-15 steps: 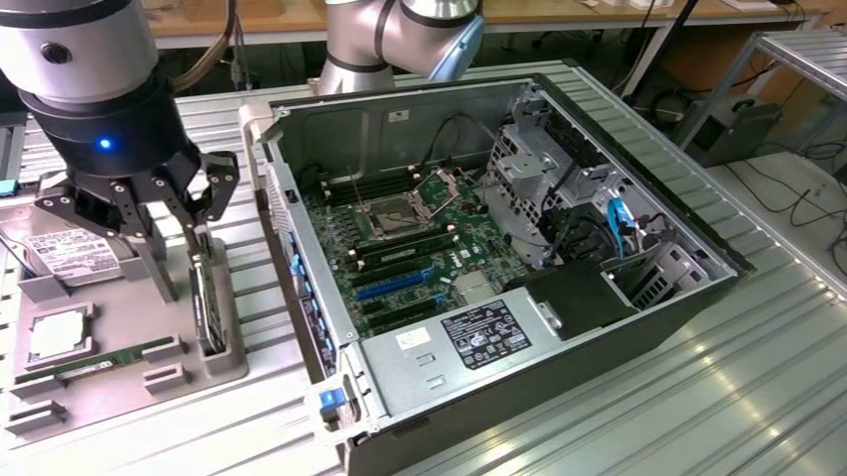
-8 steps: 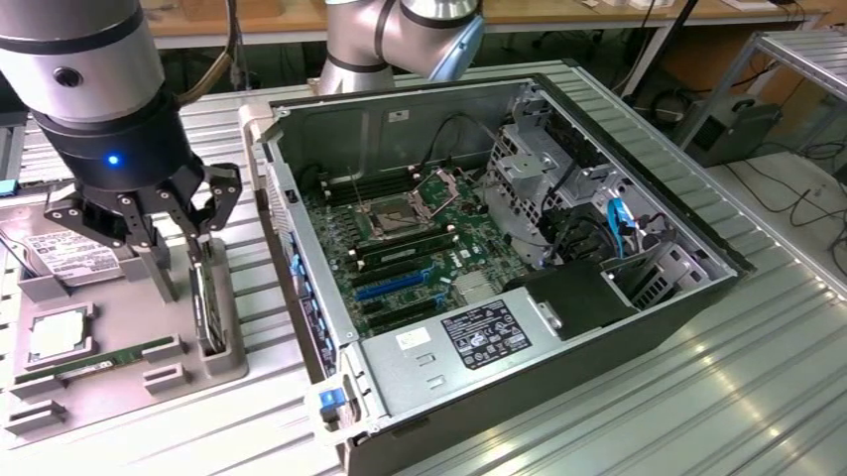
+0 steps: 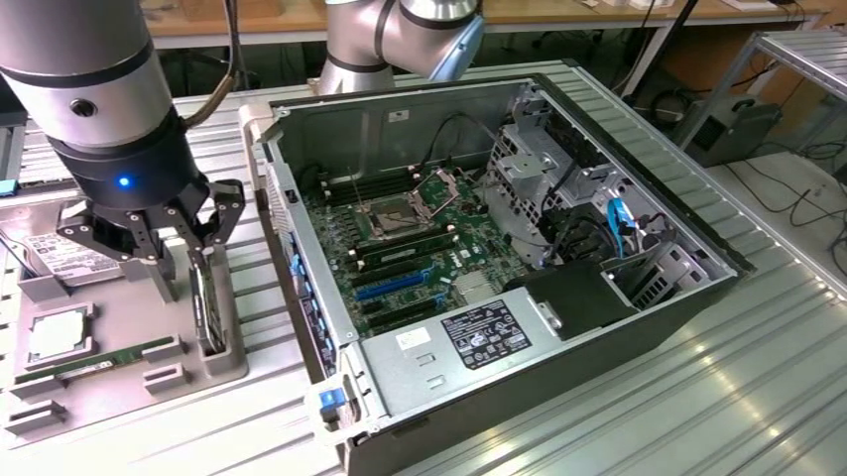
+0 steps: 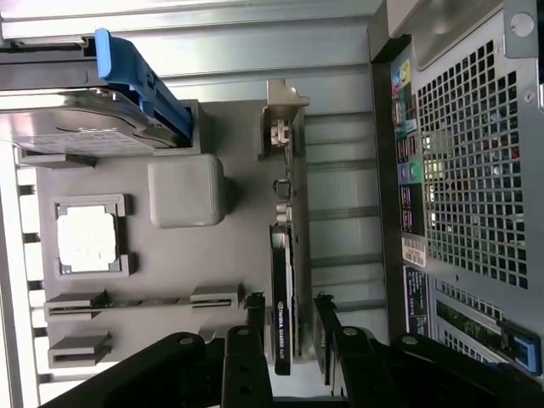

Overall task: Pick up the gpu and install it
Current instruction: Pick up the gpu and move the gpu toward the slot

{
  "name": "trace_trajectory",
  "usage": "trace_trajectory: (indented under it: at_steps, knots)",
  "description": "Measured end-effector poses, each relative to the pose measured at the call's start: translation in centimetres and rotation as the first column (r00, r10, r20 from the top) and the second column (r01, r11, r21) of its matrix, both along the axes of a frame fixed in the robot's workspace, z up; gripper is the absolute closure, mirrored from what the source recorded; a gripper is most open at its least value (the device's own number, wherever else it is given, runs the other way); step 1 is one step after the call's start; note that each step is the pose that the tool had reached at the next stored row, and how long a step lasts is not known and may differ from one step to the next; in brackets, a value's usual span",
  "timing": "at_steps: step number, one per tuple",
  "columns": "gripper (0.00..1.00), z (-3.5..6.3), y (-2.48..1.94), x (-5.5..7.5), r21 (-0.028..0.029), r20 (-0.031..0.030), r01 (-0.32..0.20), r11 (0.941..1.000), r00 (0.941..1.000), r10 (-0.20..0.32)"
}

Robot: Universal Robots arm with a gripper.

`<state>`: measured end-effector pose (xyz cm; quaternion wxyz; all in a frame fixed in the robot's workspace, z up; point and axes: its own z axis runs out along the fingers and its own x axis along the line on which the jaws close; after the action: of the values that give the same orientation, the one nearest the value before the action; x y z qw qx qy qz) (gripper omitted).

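Observation:
My gripper grabs the GPU's near end point(image 4: 282, 340) next, to install the GPU point(image 4: 283, 280). The GPU stands on its long edge, and its two flat sides are bare there.
The gpu point(image 3: 202, 309) stands on its long edge in a slot at the right side of the grey parts tray point(image 3: 133, 392), beside the open computer case point(image 3: 530, 367). In the wrist view the gpu point(image 4: 283, 280) is a thin dark card with a silvery bracket point(image 4: 285, 110) at its far end. My gripper point(image 3: 196, 260) hangs just above it, open. Its two black fingers point(image 4: 255, 319) stand one on each side of the card's near end, and small gaps show between them and the card. The gripper point(image 4: 289, 310) holds nothing.
On the tray lie a silver hard drive point(image 3: 60, 256) with a blue rail point(image 4: 140, 81), a cpu point(image 3: 60, 332), a green memory stick point(image 3: 99, 359) and a grey block point(image 4: 185, 191). The case's motherboard point(image 3: 411, 248) lies exposed. The perforated rear panel point(image 4: 476, 153) is close beside the tray.

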<state>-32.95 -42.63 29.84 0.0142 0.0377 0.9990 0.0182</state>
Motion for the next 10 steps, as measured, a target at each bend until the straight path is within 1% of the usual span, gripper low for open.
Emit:
trace_trajectory:
  at_steps: [6, 7, 8, 10]
  knots:
    - [0.64, -1.48, 0.02, 0.0, 0.0, 0.0, 0.0, 1.0, 1.0, 0.0]
    - [0.64, -1.9, 0.06, 0.0, 0.0001, 0.0001, 0.0, 1.0, 1.0, 0.0]
    - [0.64, -2.38, 0.21, 0.0, -0.0001, 0.0, 0.0, 1.0, 1.0, 0.0]
    - [0.64, -2.99, 0.46, 0.0, 0.0001, 0.0001, 0.0, 1.0, 1.0, 0.0]
